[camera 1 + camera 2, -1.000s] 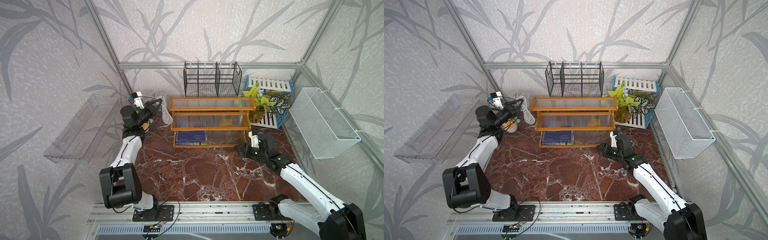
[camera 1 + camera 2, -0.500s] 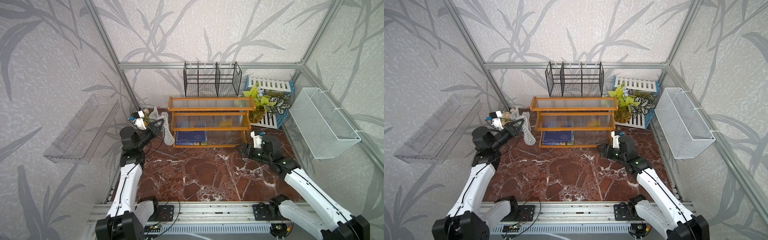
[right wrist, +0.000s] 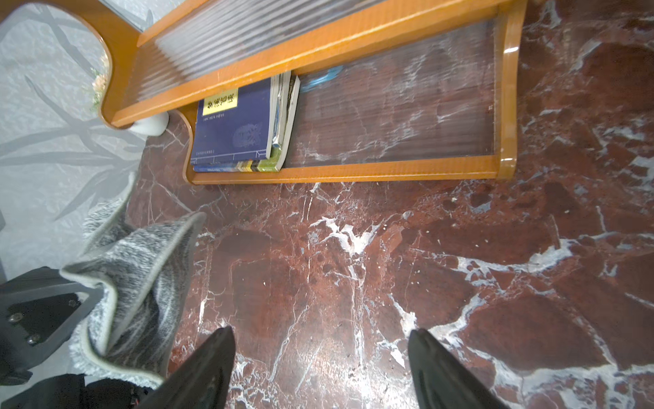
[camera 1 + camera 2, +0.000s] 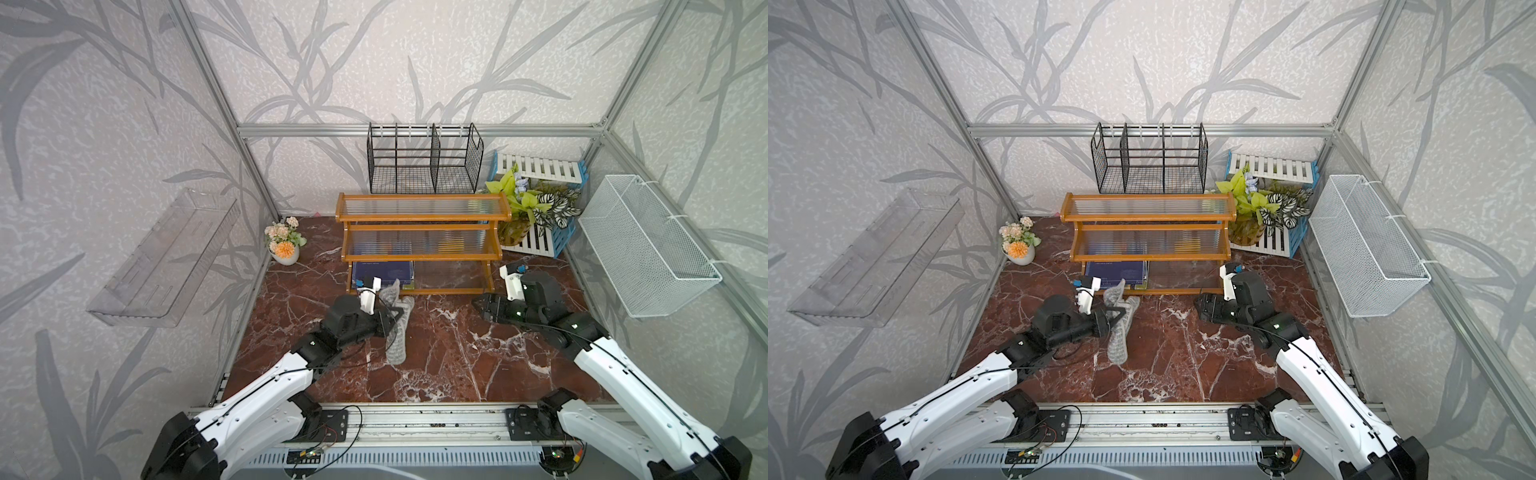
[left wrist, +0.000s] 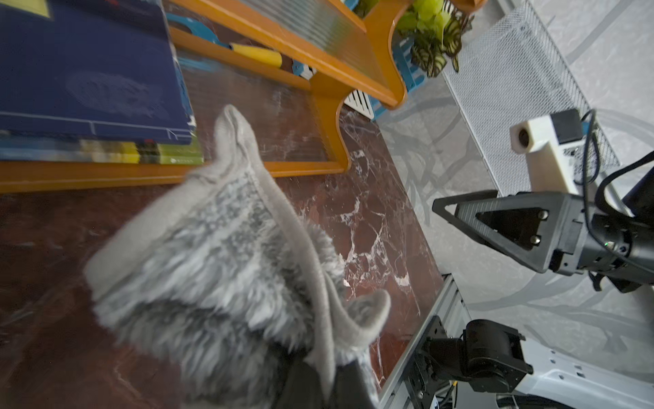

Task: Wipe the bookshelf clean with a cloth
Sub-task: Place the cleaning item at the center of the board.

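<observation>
My left gripper should keep hold of the cloth and lower it about 12 cm first, onto the marble tabletop. It's too early to let go: the cloth is still held up in the air, and its far corner overlaps the bookshelf's front bar.
The bookshelf [image 4: 422, 217] [image 4: 1146, 217] stands at the back of the marble tabletop, orange-brown frame with ribbed clear panels. My left gripper [image 4: 395, 318] [image 4: 1115, 313] hovers just in front of its lower tier, left of centre, shut on the cloth [image 4: 397, 336] [image 4: 1118, 338], a grey-white rag that hangs down from the jaws. In the left wrist view the cloth [image 5: 219, 255] fills the middle and leaves the gripper's dark fingertips showing at the bottom edge [image 5: 327, 386]. My right gripper [image 4: 478, 305] [image 4: 1200, 305] [image 3: 320, 336] is open and empty above the tabletop, pointing at the cloth [image 3: 134, 269], near the shelf's right foot [image 3: 506, 106].
Books [image 4: 384, 272] lie on the bottom tier's left side. A black wire rack [image 4: 424, 162] hangs behind the shelf. A flower pot [image 4: 284, 245] stands back left, a plant [image 4: 528, 208] and slatted crate [image 4: 544, 245] back right, a white wire basket [image 4: 648, 245] on the right wall.
My left arm has swung from the back left corner to the front of the shelf, carrying the cloth. My right gripper has stayed open and hardly shifted.
</observation>
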`<state>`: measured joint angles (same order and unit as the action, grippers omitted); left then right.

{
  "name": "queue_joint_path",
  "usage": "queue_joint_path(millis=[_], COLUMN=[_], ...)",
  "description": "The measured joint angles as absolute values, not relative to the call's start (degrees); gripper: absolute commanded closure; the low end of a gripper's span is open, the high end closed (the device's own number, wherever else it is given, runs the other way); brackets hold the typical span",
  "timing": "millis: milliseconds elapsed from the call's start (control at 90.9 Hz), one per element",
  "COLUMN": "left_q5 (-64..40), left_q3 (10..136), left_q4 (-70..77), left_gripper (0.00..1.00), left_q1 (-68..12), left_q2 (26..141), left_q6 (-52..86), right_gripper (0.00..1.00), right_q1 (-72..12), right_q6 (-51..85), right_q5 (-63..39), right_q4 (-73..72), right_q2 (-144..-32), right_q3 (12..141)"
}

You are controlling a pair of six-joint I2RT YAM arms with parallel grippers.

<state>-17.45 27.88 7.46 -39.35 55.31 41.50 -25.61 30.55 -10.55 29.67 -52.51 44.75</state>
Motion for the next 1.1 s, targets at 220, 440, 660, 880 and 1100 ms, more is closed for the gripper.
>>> queue_joint_path(millis=[220,440,660,880,1100], left_q5=[-11.62,-5.78,4.43,9.98,10.35], left_q3=[27.73,28.18,29.54,29.58,29.95], left_q4=[15.29,13.50,-0.69,-12.23,-17.23], left_gripper=[1.00,1.00,0.99,0.95,0.32], left_q1=[-47.40,-48.42,-46.19,-44.12,-42.39], left_q2=[70.41,74.26,68.95,64.58,66.22], left_q6=[43.55,43.48,43.16,44.75,44.45], right_gripper=[0.14,0.13,0.10,0.06,0.01], right_q1=[-28.27,-29.34,-29.39,-29.08,-25.67], right_q6=[30.28,30.35,30.37,30.87,31.48], right_q5=[-8.45,-7.55,-4.95,-0.43,1.91], right_q4=[30.61,30.00,29.78,29.87,29.87], right_q2=[-54.46,-56.40,-57.47,-58.61,-58.67], right_q3=[44.86,43.97,42.78,42.00,41.06])
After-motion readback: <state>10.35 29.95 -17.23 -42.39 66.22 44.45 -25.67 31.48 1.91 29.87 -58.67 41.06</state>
